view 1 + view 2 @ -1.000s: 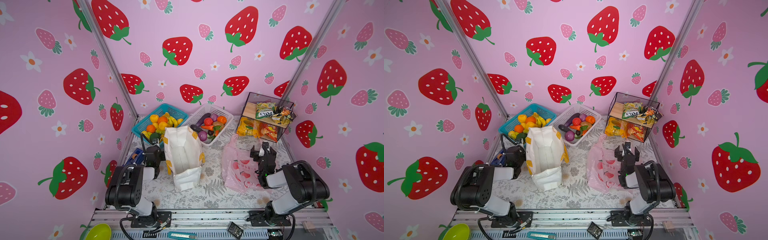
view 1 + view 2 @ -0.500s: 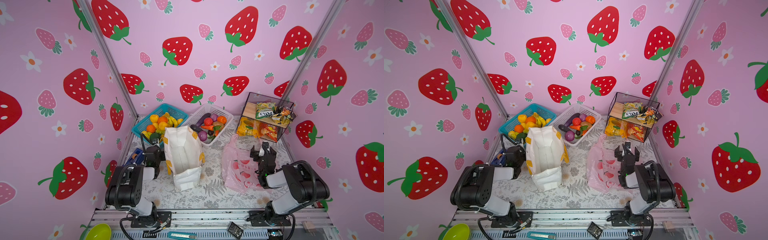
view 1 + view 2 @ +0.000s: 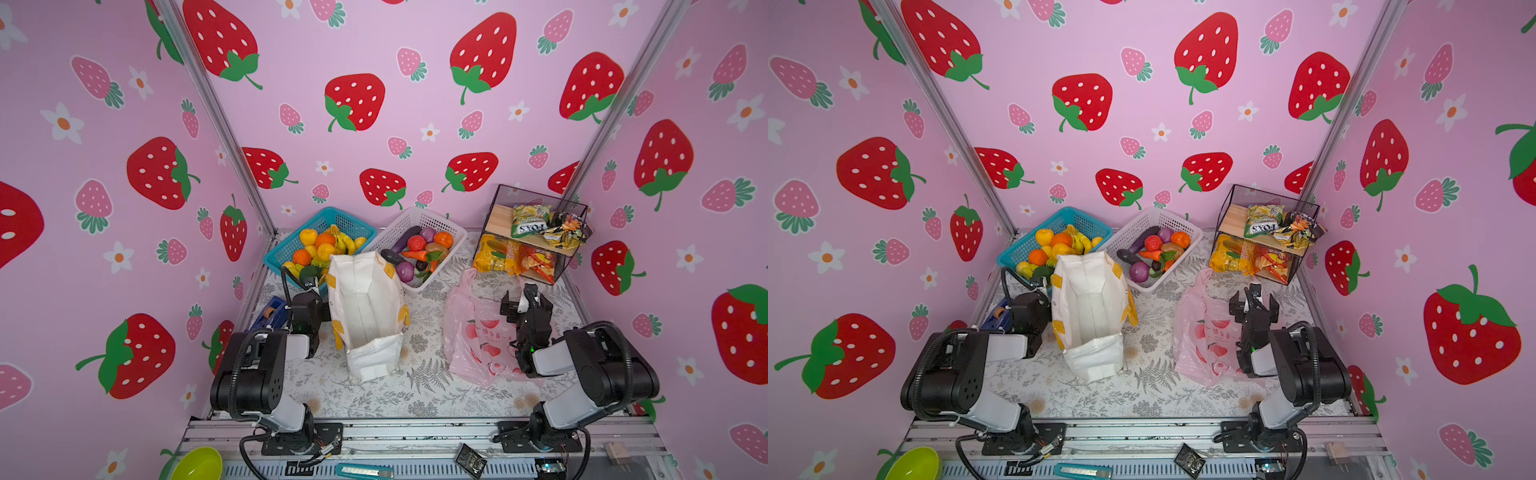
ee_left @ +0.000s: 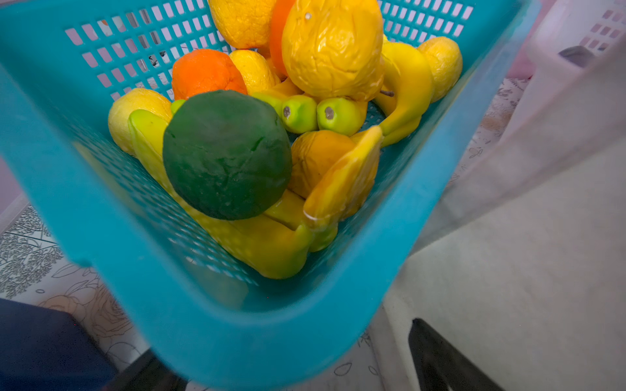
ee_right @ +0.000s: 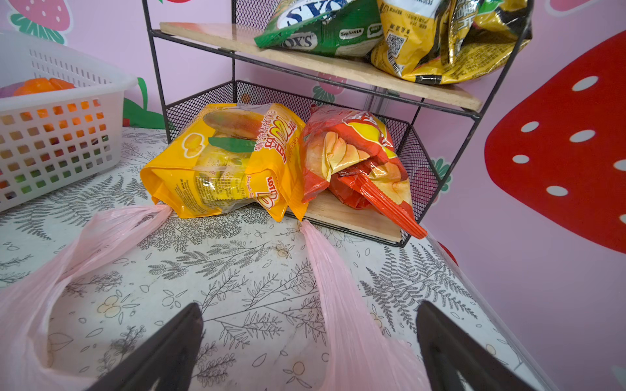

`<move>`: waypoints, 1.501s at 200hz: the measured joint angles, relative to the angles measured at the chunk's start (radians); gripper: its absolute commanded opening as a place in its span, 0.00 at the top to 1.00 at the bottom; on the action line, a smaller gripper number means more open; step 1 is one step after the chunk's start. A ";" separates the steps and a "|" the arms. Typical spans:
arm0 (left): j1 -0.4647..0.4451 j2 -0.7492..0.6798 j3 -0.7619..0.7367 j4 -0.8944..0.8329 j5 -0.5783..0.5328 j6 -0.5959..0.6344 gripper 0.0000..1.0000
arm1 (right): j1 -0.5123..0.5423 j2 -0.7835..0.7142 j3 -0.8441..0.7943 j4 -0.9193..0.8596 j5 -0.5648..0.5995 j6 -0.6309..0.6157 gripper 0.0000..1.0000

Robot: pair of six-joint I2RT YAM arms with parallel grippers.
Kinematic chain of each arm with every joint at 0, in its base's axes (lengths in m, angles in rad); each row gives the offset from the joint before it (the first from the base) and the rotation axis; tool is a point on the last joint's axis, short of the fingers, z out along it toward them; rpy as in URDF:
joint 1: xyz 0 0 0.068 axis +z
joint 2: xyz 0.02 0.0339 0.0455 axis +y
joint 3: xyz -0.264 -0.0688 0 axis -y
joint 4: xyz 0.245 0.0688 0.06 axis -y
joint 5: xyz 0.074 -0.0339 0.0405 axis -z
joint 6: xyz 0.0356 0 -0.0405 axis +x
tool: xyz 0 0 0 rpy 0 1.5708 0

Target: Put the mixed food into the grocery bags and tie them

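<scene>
I should next grab the white tote [image 3: 365,307] with my left gripper by its facing side rim between the yellow handle ends, to keep it open for food.
The white tote [image 3: 365,307] [image 3: 1090,307] with yellow handles stands open mid-table. To its right the pink plastic bag [image 3: 473,336] [image 3: 1204,332] lies flat, its two handles [image 5: 325,287] stretched toward the rack. Toy vegetables [image 3: 419,249] fill the white basket [image 3: 453,232]; snack packets [image 3: 532,224] [image 5: 233,159] sit on the wire rack. My left gripper [image 3: 308,284] [image 4: 288,372] is open beside the tote, at the blue basket's near corner. My right gripper [image 3: 519,299] [image 3: 1254,301] [image 5: 310,338] is open low over the pink bag, one handle lying between its jaws.
The blue basket [image 3: 286,249] [image 4: 101,210] holds toy fruit, with a dark green one [image 4: 227,154] on top. The two-shelf wire rack [image 3: 573,249] stands at the back right corner. A blue object [image 3: 268,311] lies by the left wall.
</scene>
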 measured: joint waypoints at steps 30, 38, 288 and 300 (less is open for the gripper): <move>0.000 -0.057 0.001 -0.068 -0.044 -0.014 0.01 | 0.003 -0.010 -0.002 0.002 0.016 0.000 0.00; 0.000 -0.105 0.003 -0.107 -0.075 -0.025 0.01 | 0.007 -0.032 -0.004 -0.011 0.032 0.002 0.00; -0.251 -0.514 0.539 -1.352 0.319 -0.526 1.00 | 0.406 -0.464 0.526 -1.188 -0.225 0.341 0.00; -0.269 -0.512 0.520 -1.275 0.385 -0.560 1.00 | 0.406 -0.464 0.519 -1.189 -0.228 0.343 0.00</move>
